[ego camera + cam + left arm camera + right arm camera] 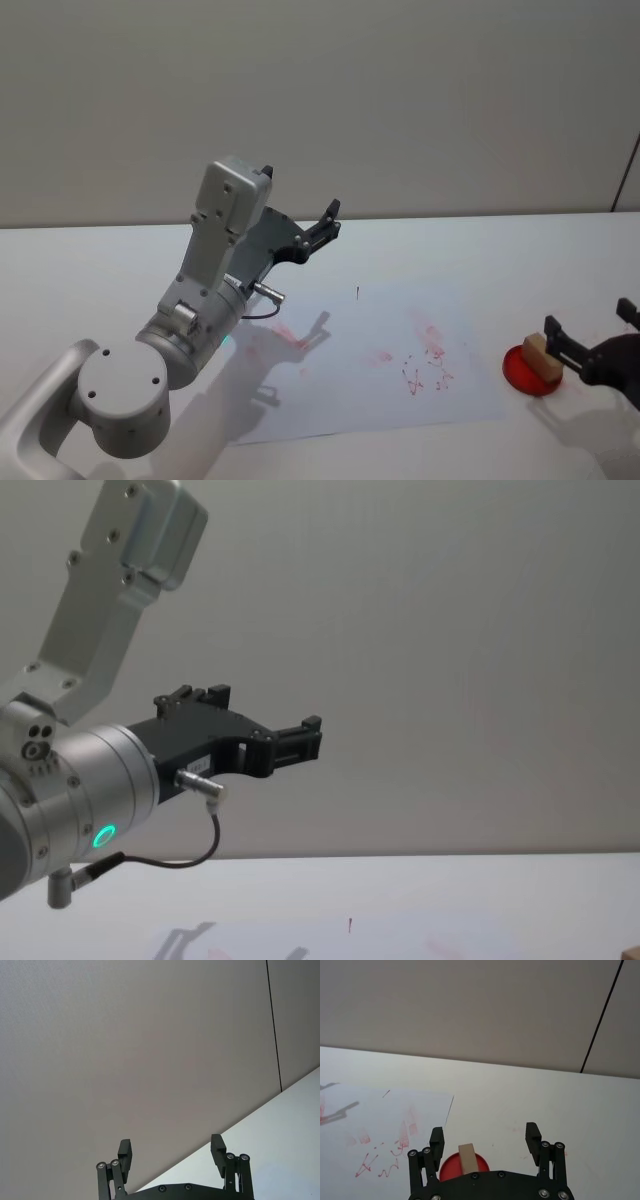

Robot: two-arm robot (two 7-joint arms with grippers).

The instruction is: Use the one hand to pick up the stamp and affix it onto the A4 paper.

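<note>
The stamp point(466, 1158) stands on a red ink pad point(450, 1167) that wets its base. My right gripper picks up the stamp by its upper sides next.
The stamp point(540, 356), a small light-brown block, stands on a round red ink pad point(522, 375) on the table to the right of the paper. My right gripper point(587, 320) is open beside it. In the right wrist view the stamp point(466, 1158) shows between the spread fingers of the right gripper point(485, 1136), closer to one finger point(437, 1141), and nothing grips it. The A4 paper point(400, 340) lies flat at mid-table with red smudges and scribbles on it point(395, 1105). My left gripper point(302, 190) is raised above the table's left side, open and empty point(170, 1147).
The raised left arm's silver links point(215, 250) stand over the paper's left part and cast a shadow on it. A bare white tabletop point(90, 270) surrounds the sheet. A plain wall point(400, 100) closes the back.
</note>
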